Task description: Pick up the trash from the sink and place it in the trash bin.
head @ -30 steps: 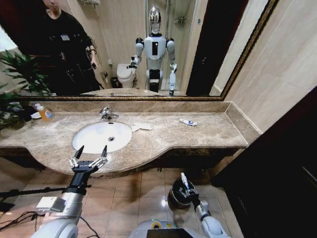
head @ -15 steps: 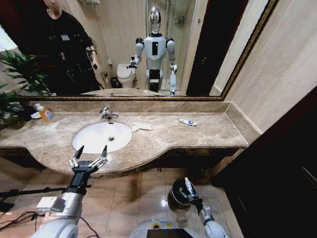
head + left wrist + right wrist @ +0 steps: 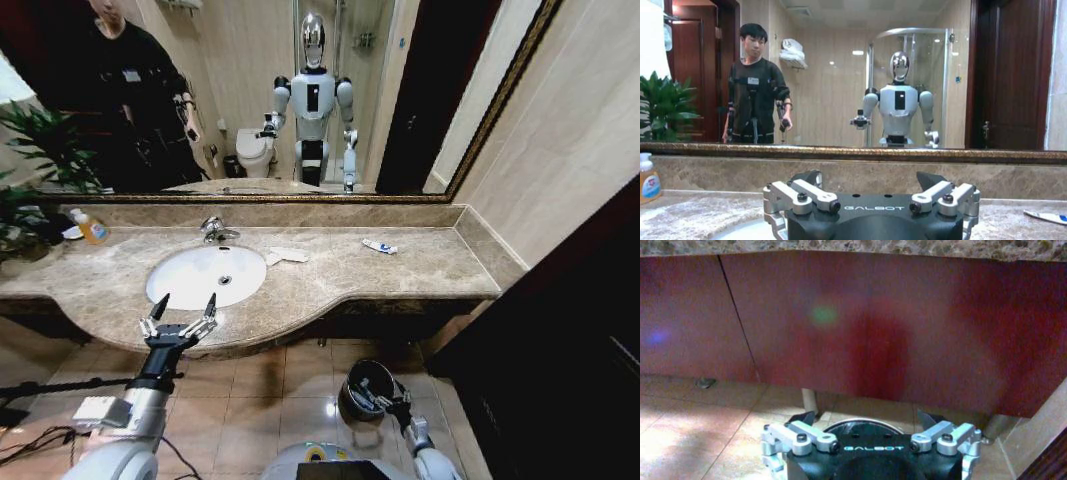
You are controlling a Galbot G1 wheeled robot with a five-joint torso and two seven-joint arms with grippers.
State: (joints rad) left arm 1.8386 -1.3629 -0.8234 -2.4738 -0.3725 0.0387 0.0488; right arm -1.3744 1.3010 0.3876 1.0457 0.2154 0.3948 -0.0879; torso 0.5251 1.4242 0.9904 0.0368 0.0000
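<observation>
The white paper trash has to get into the bin, so my right gripper needs to grip the trash by its narrow end next.
The white oval sink sits in the brown marble counter. Flat white paper trash lies on the counter just right of the basin, and a small white and blue tube lies farther right, also seen as the tube in the left wrist view. My left gripper hovers open and empty at the counter's front edge before the sink; the left gripper faces the mirror. My right gripper is low by the floor at the round dark trash bin. The right gripper is open, nothing between its fingers, bin rim beyond.
An orange pump bottle stands at the counter's back left by a plant. The chrome faucet is behind the basin. A dark red cabinet front runs under the counter. Cables lie on the tiled floor at left.
My right gripper has dropped lower beside the trash bin, and the white thing that stood up from its fingers earlier now lies in the bin. The left arm has not moved.
</observation>
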